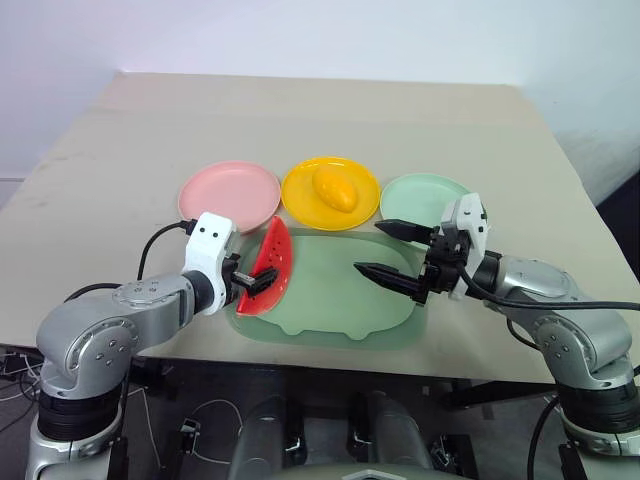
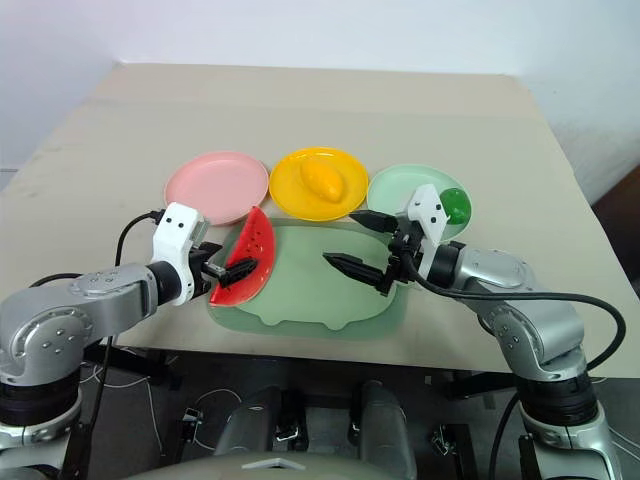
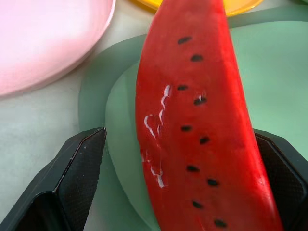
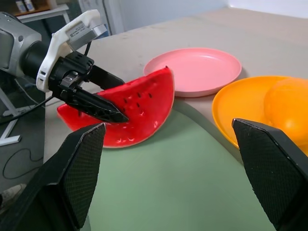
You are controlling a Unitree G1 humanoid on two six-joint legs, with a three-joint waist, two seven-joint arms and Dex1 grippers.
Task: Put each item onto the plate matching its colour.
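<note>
My left gripper's fingers stand around the red wedge and closing now would catch it, so it is time for my left gripper to close on the wedge.
The red watermelon wedge (image 1: 270,262) stands on its green rind at the left edge of the mat. My left gripper (image 1: 254,279) is open, one finger on each side of the wedge's near end; in the left wrist view one finger (image 3: 82,163) stands clear of the wedge (image 3: 192,72). The yellow mango (image 1: 335,188) lies on the yellow plate (image 1: 300,195). A small dark-green fruit (image 2: 455,205) sits on the mint plate (image 2: 395,190). The pink plate (image 1: 229,190) holds nothing. My right gripper (image 1: 368,248) hangs open above the mat's right half, holding nothing.
A large pale-green mat (image 1: 340,300) lies near the table's front edge, in front of the three plates. The beige table (image 1: 330,110) stretches back behind the plates. Cables hang below the front edge.
</note>
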